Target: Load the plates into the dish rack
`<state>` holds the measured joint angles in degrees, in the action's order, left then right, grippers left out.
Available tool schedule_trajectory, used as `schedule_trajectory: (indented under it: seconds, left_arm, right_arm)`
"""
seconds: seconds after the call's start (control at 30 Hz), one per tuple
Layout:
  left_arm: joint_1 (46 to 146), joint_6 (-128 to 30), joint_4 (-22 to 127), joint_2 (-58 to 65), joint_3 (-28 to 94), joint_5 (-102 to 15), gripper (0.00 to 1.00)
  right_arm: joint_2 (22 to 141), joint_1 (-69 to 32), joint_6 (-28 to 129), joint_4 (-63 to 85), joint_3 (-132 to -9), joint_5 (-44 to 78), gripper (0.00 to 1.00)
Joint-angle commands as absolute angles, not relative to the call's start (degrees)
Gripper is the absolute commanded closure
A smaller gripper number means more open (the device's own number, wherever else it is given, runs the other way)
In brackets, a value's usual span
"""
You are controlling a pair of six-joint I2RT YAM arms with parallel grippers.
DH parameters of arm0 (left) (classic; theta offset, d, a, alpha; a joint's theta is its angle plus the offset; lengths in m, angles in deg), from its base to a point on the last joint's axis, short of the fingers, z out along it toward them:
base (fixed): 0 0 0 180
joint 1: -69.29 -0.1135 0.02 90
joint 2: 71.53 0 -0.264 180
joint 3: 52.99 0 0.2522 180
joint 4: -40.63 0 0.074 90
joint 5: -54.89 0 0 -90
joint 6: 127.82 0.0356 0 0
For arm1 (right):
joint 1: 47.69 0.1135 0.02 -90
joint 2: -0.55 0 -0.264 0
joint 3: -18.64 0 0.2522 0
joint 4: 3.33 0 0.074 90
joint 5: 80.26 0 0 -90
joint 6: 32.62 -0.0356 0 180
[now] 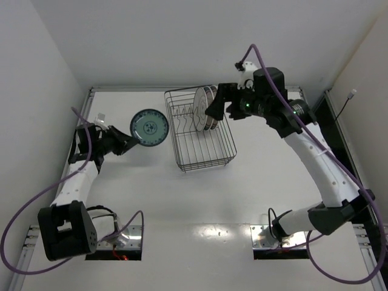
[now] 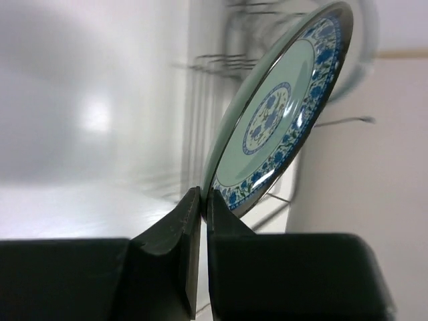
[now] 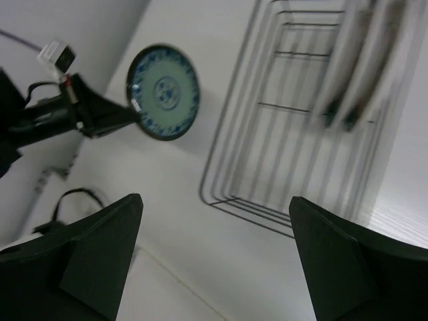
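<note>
My right gripper grabs the teal plate's rim opposite my left gripper next. Then I load the plate on edge into the rack (image 1: 206, 165).
The small teal patterned plate (image 1: 149, 127) is held by its rim, face up, to the left of the dish rack (image 1: 206, 165). My left gripper (image 1: 128, 140) is shut on its lower rim; the left wrist view shows the fingers (image 2: 204, 200) pinching the plate (image 2: 281, 120). Upright plates (image 1: 205, 108) stand in the far part of the rack, the front one white with thin dark lines; their number is unclear. My right gripper (image 1: 214, 109) is open and empty, just right of those plates. The right wrist view shows the rack (image 3: 267, 194), blurred plates (image 3: 361, 60) and the teal plate (image 3: 164, 92).
White walls close in the table at the back and on both sides. The near half of the rack holds no plates. Purple cables trail from both arms. Two dark mounting slots (image 1: 115, 248) lie at the near edge by the arm bases.
</note>
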<state>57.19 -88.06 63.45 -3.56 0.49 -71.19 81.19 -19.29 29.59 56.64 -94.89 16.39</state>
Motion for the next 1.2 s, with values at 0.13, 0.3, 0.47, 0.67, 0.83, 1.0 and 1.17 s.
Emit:
schedule_trajectory:
  seconds: [0.13,0.3,0.47,0.67,0.83,1.0,1.17]
  left_arm:
    - [59.61,-95.48,45.17,-10.27,-0.03,-88.37,1.00]
    - [64.35,-98.11,42.53,-12.11,-1.61,-88.38,1.00]
    - [68.58,-99.60,41.04,-12.11,-1.61,-86.45,1.00]
    - [74.64,-101.98,39.27,-10.89,-1.09,-83.29,1.00]
    - [77.98,-102.60,38.04,-10.18,-0.48,-82.14,1.00]
    - [77.99,-90.85,59.17,-9.56,6.10,-74.60,0.64]
    - [76.85,-82.48,82.41,-8.95,15.16,-50.69,0.29]
  right_arm:
    - [83.51,-22.29,19.08,28.93,-75.65,47.60,0.13]
    - [84.57,-22.29,17.04,20.11,-70.45,50.25,0.20]
    - [86.51,-21.68,17.04,18.95,-70.45,50.17,0.21]
    - [89.31,-21.68,17.04,17.02,-70.45,50.17,0.44]
    - [90.73,-21.68,17.04,17.80,-71.58,50.08,0.86]
    - [88.62,-22.20,19.67,25.17,-76.92,38.94,1.00]
    - [90.80,-18.70,25.03,42.31,-90.35,11.71,1.00]
